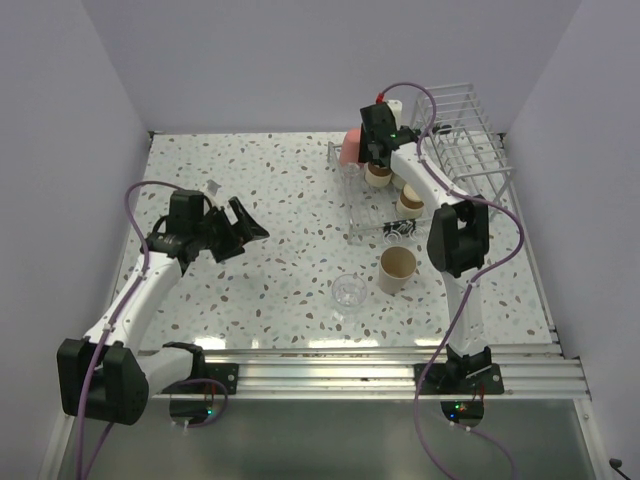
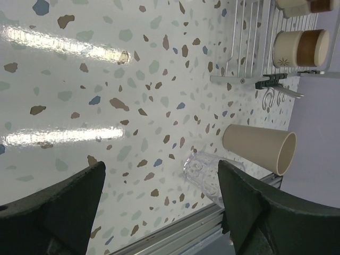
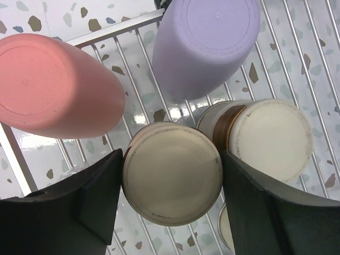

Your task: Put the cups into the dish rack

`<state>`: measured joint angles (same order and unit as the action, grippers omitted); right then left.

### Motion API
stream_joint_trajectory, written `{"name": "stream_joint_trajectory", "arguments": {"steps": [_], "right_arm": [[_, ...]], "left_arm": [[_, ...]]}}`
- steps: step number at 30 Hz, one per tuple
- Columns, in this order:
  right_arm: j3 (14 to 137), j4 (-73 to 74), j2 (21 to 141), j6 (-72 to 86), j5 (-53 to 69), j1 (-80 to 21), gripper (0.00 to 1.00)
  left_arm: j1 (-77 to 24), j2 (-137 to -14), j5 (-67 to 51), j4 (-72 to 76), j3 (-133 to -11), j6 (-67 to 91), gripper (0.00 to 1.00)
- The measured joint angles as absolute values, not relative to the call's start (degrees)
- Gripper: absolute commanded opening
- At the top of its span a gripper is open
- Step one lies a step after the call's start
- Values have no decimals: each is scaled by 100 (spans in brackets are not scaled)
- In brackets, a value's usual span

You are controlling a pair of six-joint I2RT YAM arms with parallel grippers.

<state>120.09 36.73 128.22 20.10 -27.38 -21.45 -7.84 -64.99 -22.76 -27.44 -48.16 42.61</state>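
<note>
The upturned brownish cup is above flat rack wires and would land beside the other brownish cup, so it is time to open my right gripper.
My right gripper [image 1: 378, 165] hangs over the low flat part of the dish rack [image 1: 468, 125], shut on an upturned brownish cup [image 3: 172, 178] with a finger against each side. Round it on the rack wires [image 3: 114, 27] stand a coral-red cup [image 3: 50, 87], a lavender cup [image 3: 204, 45] and another brownish cup [image 3: 268, 138], all upside down. On the table in front of the rack are a clear cup [image 1: 348, 291] and a taller beige cup [image 1: 397, 269]. My left gripper [image 1: 235, 230] is open and holds nothing, well left of them. Its wrist view shows the clear cup [image 2: 204, 172] just past its right finger.
The tall cage part of the rack stands at the back right against the wall. A metal rail [image 1: 350, 365] runs along the near table edge. White walls close in the table on three sides.
</note>
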Motion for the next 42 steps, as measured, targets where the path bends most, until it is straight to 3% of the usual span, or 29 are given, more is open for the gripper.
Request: {"name": "stream_joint_trajectory", "arguments": {"steps": [2, 4, 11, 16, 17, 33, 42], "right_arm": [[12009, 3675, 12825, 2010, -2729, -2143, 23], [12009, 3675, 12825, 2010, -2724, -2143, 44], [12009, 3673, 12825, 2010, -2633, -2141, 75], [12009, 3671, 12825, 2034, -2582, -2141, 89], [12009, 3669, 12825, 2036, -2576, -2141, 96], [12033, 3664, 12597, 2045, -2550, -2176, 98], [12038, 3791, 11382, 2145, -2532, -2456, 98]], "left_arm": [[-784, -6504, -2268, -2744, -4818, 4252, 89], [-784, -6506, -2265, -2744, -4818, 4244, 89], [-784, -6504, -2265, -2746, -4818, 4239, 89], [-781, -6486, -2261, -2749, -4818, 4239, 89], [-784, -6469, -2261, -2751, -4818, 4241, 89], [-781, -6020, -2246, -2805, -4818, 4239, 89], [-825, -6025, -2283, -3024, -4952, 3918, 86]]}}
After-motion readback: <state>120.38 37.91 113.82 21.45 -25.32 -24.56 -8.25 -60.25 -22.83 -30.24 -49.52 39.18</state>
